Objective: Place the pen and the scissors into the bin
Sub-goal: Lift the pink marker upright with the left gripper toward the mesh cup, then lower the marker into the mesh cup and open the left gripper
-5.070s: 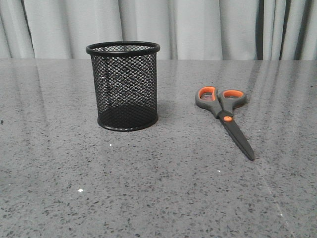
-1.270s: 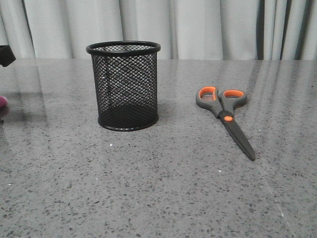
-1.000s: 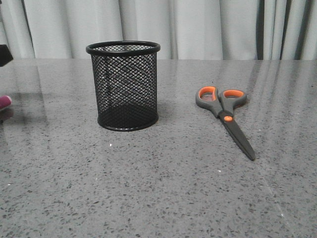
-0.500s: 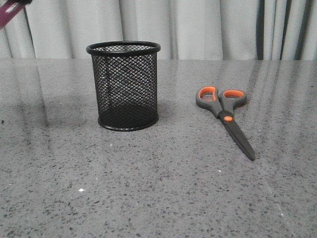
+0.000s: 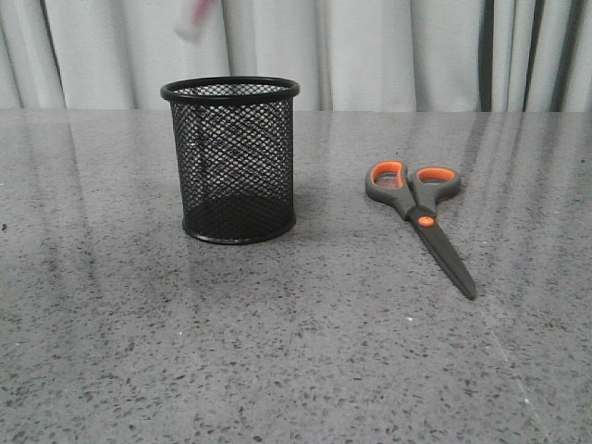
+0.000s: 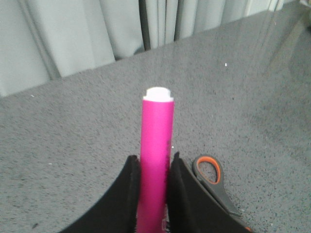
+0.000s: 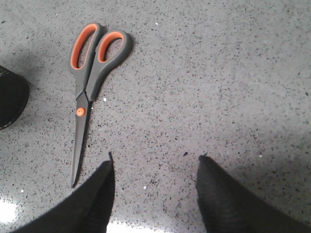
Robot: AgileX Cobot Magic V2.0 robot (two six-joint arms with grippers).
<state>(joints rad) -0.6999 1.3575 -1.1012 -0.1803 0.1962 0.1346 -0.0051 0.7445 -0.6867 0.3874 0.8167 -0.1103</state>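
My left gripper should keep holding the magenta pen until it is lower in the bin, because the pen's blurred tip (image 5: 194, 20) is still above the bin's rim (image 5: 230, 90).
The black mesh bin (image 5: 230, 159) stands upright left of the table's middle. The scissors (image 5: 421, 217) lie flat to its right, handles far, blades toward the front; they also show in the right wrist view (image 7: 87, 82) and partly in the left wrist view (image 6: 210, 177). My left gripper (image 6: 153, 167) is shut on the magenta pen (image 6: 156, 150), whose white end points away from the fingers. In the front view only a blurred pink-white tip of the pen (image 5: 194, 20) shows, at the top edge above the bin. My right gripper (image 7: 155, 167) is open and empty over the table near the scissors.
Grey speckled table (image 5: 296, 351) with pale curtains (image 5: 370, 46) behind its far edge. An edge of the bin's base shows in the right wrist view (image 7: 10, 99).
The pen came in from the left edge low over the table, was lifted, and has moved right to above the bin. Bin and scissors have not moved.
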